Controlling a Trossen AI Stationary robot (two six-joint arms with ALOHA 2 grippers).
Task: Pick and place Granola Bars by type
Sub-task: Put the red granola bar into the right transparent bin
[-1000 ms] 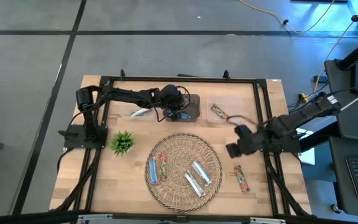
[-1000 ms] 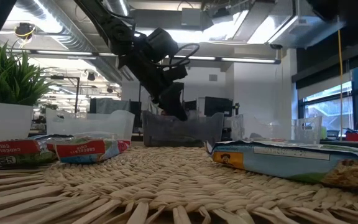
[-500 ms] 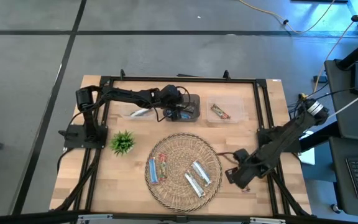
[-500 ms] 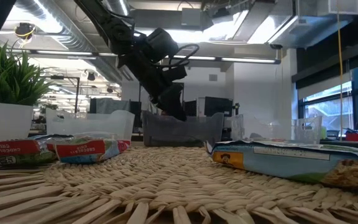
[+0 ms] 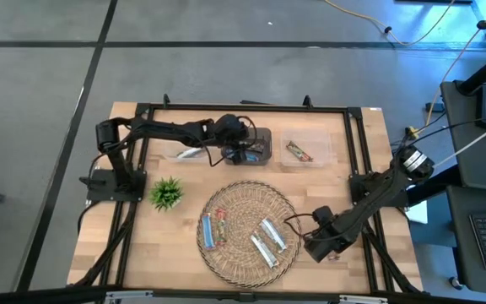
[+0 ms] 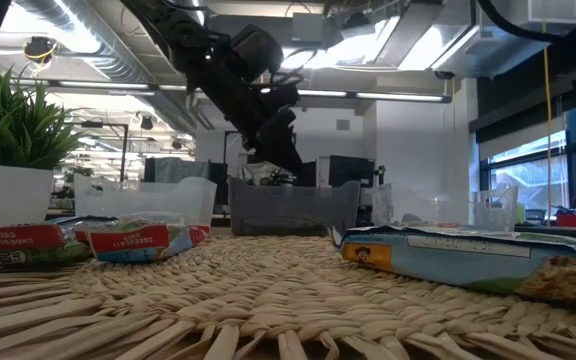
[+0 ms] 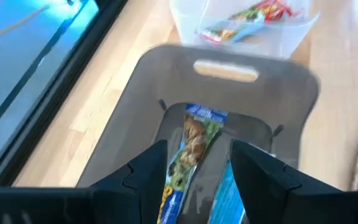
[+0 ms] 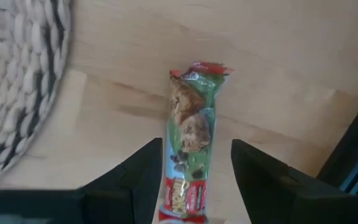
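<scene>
My right gripper is about to grip the red-green bar by the middle of its wrapper [image 8: 189, 152]. Then it can sort the bar into a bin by type.
My left gripper [image 5: 245, 150] is open above the dark grey bin [image 5: 256, 145] at the far middle; in the left wrist view [image 7: 194, 177] its fingers stand over a blue bar [image 7: 194, 140] that lies in the bin beside another blue bar [image 7: 225, 193]. My right gripper [image 5: 323, 245] is open, low over the table to the right of the round wicker tray [image 5: 289, 207]. Its fingers stand on either side of a red-green bar [image 8: 188, 127] lying flat on the wood, apart from it. A blue bar [image 5: 207, 230], a red-green bar [image 5: 223, 226] and two silvery bars [image 5: 268, 241] lie on the tray.
A clear bin [image 5: 315, 145] at the far right holds a red-green bar [image 5: 298, 152]. A clear bin [image 5: 175, 154] at the far left holds a silvery bar [image 5: 191, 154]. A small green plant [image 5: 167, 194] stands left of the tray. A black frame [image 5: 361, 169] runs round the table.
My right gripper has gone from beside the far right clear bin toward the table's near edge and down, and now stands over the red-green bar on the wood. My left gripper has risen a little above the grey bin.
</scene>
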